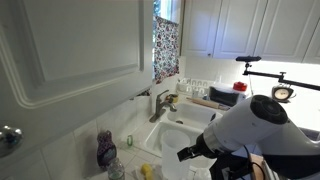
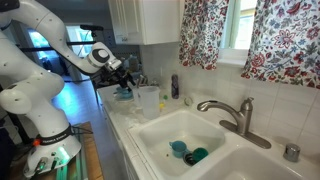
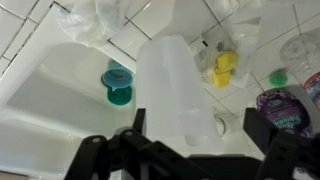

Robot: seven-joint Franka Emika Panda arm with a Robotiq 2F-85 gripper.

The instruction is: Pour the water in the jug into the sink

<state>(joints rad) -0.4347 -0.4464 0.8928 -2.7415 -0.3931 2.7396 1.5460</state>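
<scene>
I will next take hold of the jug [image 2: 148,100] near its upper end, on the side of the jug that faces my gripper. Then I can tip the jug and pour into the sink.
The jug [image 3: 175,85] is a tall translucent whitish container standing upright on the tiled counter beside the sink [image 3: 50,110]. In the wrist view it stands between my two dark fingers. My gripper [image 3: 200,125] is open around it; the left finger is at the jug's side and a gap shows on the right. In an exterior view the jug [image 2: 148,100] stands left of the sink [image 2: 160,135], with my gripper [image 2: 125,76] just behind it. The white sink [image 1: 172,135] and its metal faucet [image 1: 160,103] also show from above, where the jug is in plain view.
A teal cup [image 3: 118,85] lies in the basin. A purple-topped bottle [image 3: 285,105], a yellow item [image 3: 222,68] and a small green item [image 3: 278,77] stand on the counter near the jug. The faucet [image 2: 230,115] is at the sink's far rim. Cabinets hang overhead.
</scene>
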